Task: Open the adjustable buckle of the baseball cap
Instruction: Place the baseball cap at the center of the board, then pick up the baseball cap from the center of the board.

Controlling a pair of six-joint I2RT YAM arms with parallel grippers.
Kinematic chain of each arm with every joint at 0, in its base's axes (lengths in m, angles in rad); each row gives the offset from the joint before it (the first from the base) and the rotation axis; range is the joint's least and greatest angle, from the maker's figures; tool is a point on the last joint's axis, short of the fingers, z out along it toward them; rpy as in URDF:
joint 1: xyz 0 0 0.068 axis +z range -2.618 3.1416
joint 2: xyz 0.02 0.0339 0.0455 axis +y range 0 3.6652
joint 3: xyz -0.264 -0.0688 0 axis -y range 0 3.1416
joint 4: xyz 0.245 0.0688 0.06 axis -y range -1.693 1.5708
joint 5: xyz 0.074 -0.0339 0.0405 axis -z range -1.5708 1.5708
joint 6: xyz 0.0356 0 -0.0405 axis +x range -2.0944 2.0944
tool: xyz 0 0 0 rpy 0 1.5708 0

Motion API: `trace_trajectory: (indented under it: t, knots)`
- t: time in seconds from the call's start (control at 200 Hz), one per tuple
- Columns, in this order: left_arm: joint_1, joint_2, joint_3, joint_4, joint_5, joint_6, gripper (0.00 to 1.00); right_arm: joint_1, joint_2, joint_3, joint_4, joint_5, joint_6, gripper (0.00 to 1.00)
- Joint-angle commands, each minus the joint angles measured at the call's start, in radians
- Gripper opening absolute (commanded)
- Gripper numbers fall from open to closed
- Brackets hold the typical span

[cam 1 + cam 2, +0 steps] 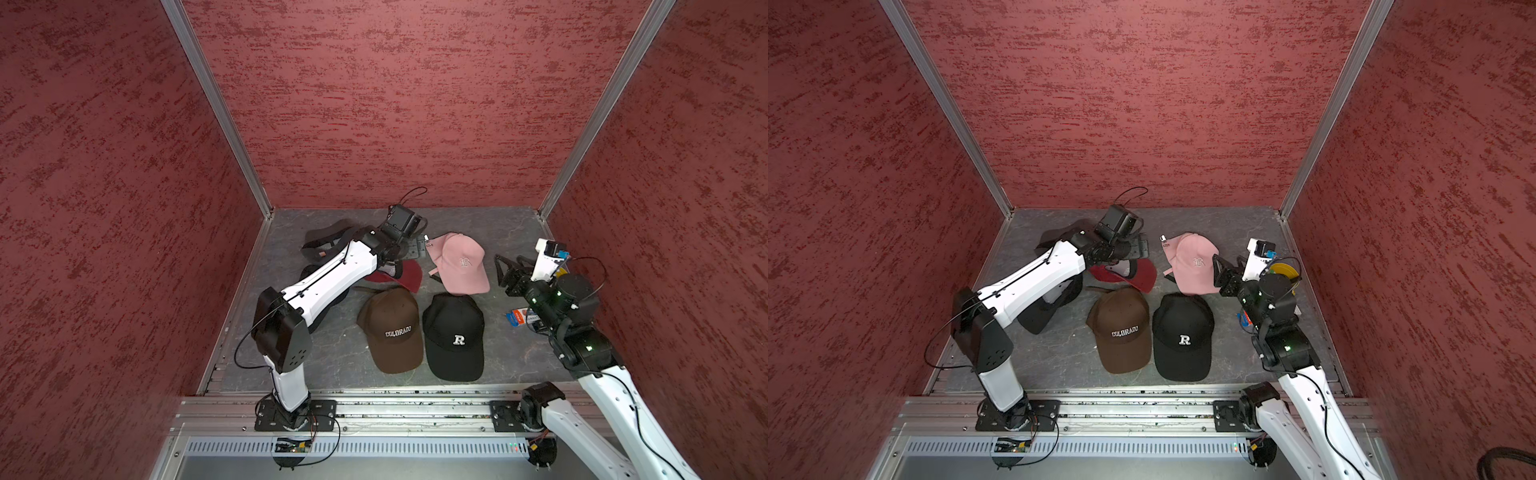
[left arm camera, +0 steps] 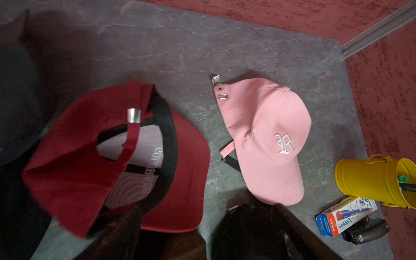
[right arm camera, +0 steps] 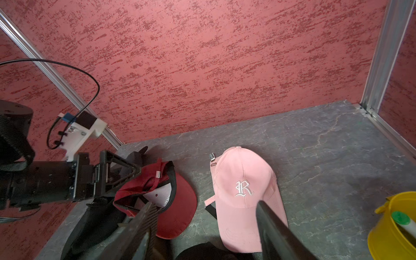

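Observation:
The silver buckle should stay free for my right gripper to open, so my left gripper should grab the red cap (image 1: 409,276) by its side rim next.
A dark red baseball cap (image 2: 184,171) lies upside down, its lining showing. Its silver buckle (image 2: 134,116) sits on the red strap that crosses the back opening; the same buckle (image 3: 158,173) shows in the right wrist view. In both top views the left arm partly covers the red cap (image 1: 409,276) (image 1: 1140,274). My left gripper (image 2: 209,225) hangs open by the cap's crown, holding nothing, and appears in the top views too (image 1: 413,249). My right gripper (image 3: 204,213) is partly open, raised to the pink cap's right (image 1: 509,266).
A pink cap (image 1: 461,264) (image 2: 270,135) lies behind a brown COLORADO cap (image 1: 395,328) and a black R cap (image 1: 455,336). Dark caps (image 1: 328,241) lie under the left arm. A yellow bucket (image 2: 373,180), a blue box (image 2: 344,216) and a black stapler (image 2: 364,231) stand by the right wall.

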Motion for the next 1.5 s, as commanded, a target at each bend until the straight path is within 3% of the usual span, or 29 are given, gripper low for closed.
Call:
trace_trajectory:
  t: [0.0,0.336,0.892,1.162,1.297,1.493]
  knots:
    - [-0.001,-0.057,-0.066,-0.113,-0.076,-0.080,0.93,-0.002,0.006,-0.011,0.056,-0.046,0.011,0.69]
    - [0.052,-0.181,-0.251,-0.114,-0.039,-0.164,0.91,-0.003,-0.018,-0.041,0.053,-0.049,0.009,0.69]
    - [0.127,0.008,-0.230,0.033,0.060,-0.165,0.83,-0.003,-0.050,-0.051,0.017,-0.026,0.007,0.70]
    - [0.148,0.079,-0.203,0.121,0.119,-0.155,0.55,-0.002,-0.047,-0.058,0.018,-0.024,0.005,0.70]
    - [0.171,0.107,-0.202,0.166,0.187,-0.154,0.35,-0.003,-0.044,-0.059,0.013,-0.024,-0.001,0.70]
    - [0.179,0.130,-0.172,0.181,0.193,-0.137,0.10,-0.002,-0.040,-0.057,0.010,-0.029,-0.006,0.70]
